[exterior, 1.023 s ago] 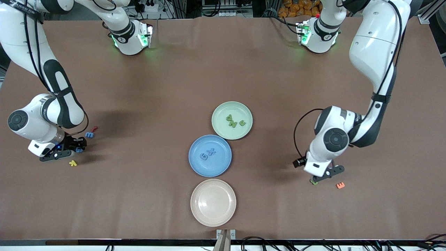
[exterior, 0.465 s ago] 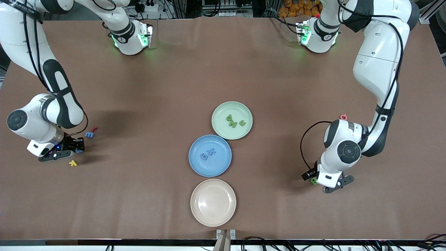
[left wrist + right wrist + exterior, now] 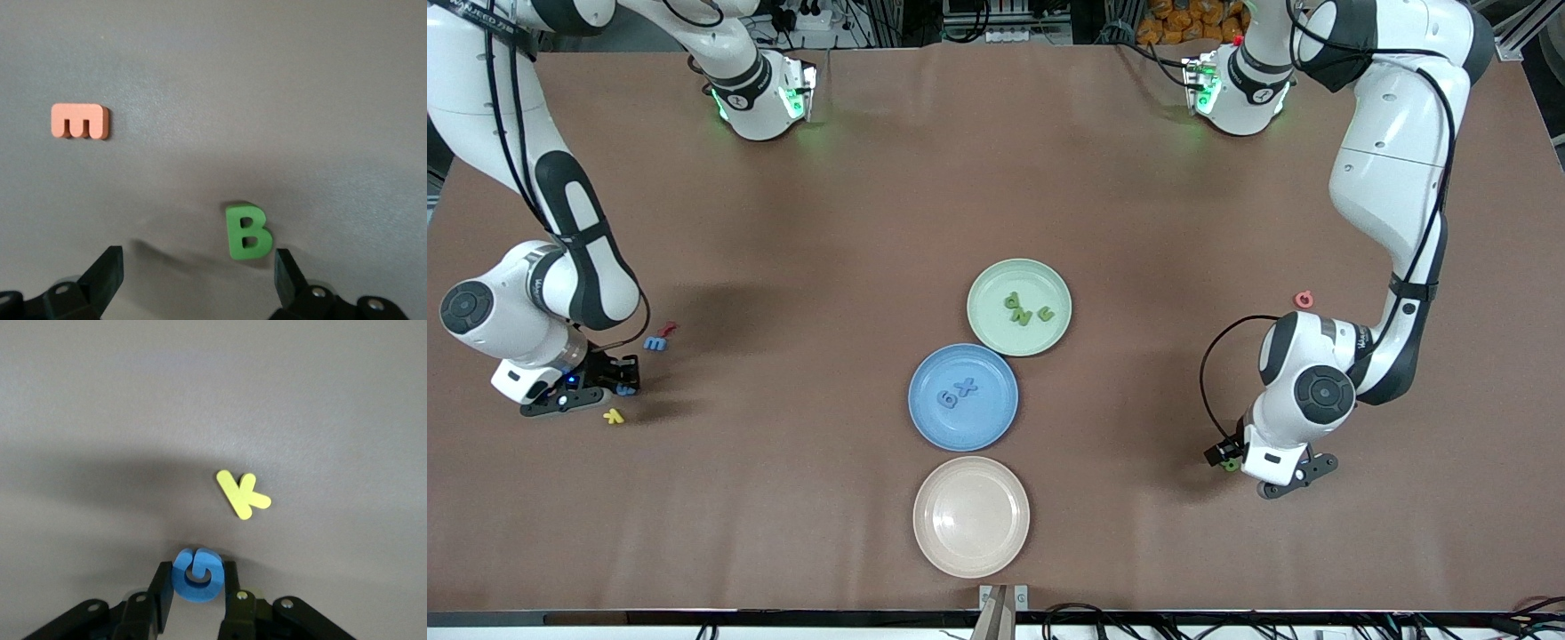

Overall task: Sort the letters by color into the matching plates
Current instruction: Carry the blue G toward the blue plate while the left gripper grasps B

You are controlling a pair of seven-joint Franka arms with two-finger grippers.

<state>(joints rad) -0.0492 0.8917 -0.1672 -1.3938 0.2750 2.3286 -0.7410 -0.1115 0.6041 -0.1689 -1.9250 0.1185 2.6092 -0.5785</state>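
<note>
I'll grab the green B's straight spine and rounded bumps with my left gripper next, to sort it onto the mint green plate [image 3: 975, 307].
My right gripper [image 3: 197, 587] is shut on a blue letter G [image 3: 197, 575], low over the table at the right arm's end, beside a yellow K [image 3: 243, 494]. My left gripper [image 3: 197, 267] hangs open just above the table at the left arm's end. A green B [image 3: 248, 231] lies close by one finger [image 3: 285, 267], and an orange E [image 3: 81, 121] lies farther off. The mint green plate [image 3: 975, 307] holds three green letters [image 3: 1028, 311]. The blue plate [image 3: 918, 400], nearer the front camera, holds two blue letters [image 3: 958, 392].
An empty cream plate [image 3: 971, 516] sits nearest the front camera. A blue m [image 3: 656, 342] and a small red letter [image 3: 669, 328] lie near the right gripper. A pink letter [image 3: 1304, 300] lies beside the left arm.
The right gripper has closed on the blue G. The left hand has shifted toward its own end of the table, uncovering the pink letter and covering the orange E in the front view.
</note>
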